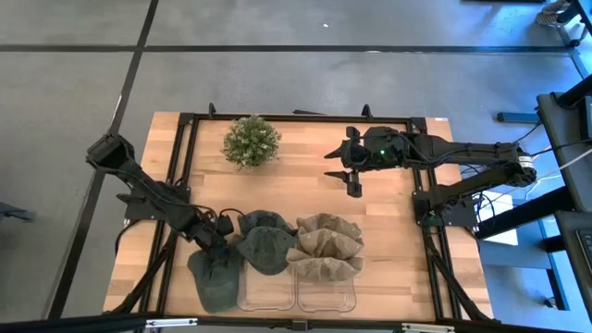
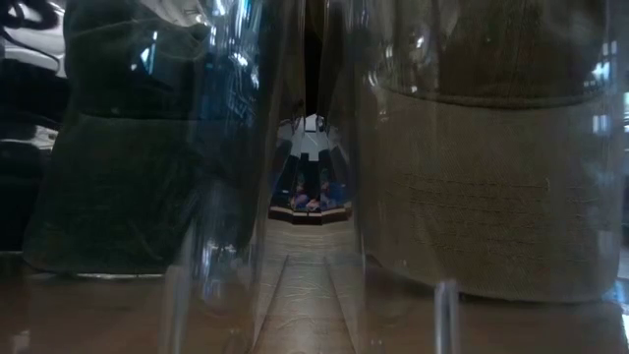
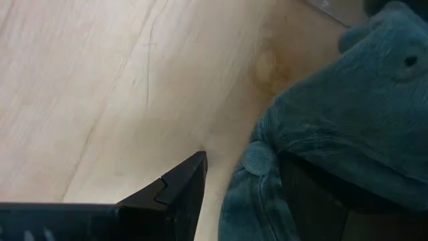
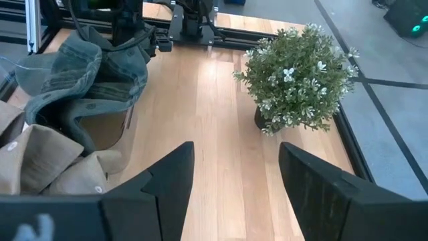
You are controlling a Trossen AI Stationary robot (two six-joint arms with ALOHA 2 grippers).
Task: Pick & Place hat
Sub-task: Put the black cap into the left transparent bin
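My left gripper grabs the dark green hat by its top button (image 3: 256,158) next, to place the hat with the pile of green hats.
A dark green hat (image 1: 217,276) lies flat on the wooden table, left of two clear containers. My left gripper (image 1: 220,244) is down at its far end, pointing steeply down and open; the hat's crown with its top button (image 3: 256,158) lies between the fingers. A pile of green hats (image 1: 265,242) and a pile of tan hats (image 1: 326,248) sit in the containers, toward their far ends. My right gripper (image 1: 352,178) hangs open above the table's far right, touching nothing. My left gripper comes at the green hat from above with its fingers apart. One finger (image 3: 314,201) is partly covered by the hat's cloth beside the top button. The other finger (image 3: 182,191) stands over bare wood, clear of the cloth. The hat lies on the table.
A small potted plant (image 1: 251,141) stands at the table's far side. The two clear containers (image 1: 268,294) (image 1: 326,296) sit at the near edge and fill the low view, a green hat (image 2: 128,177) and a tan hat (image 2: 491,177) behind their walls. Bare wood lies mid-table.
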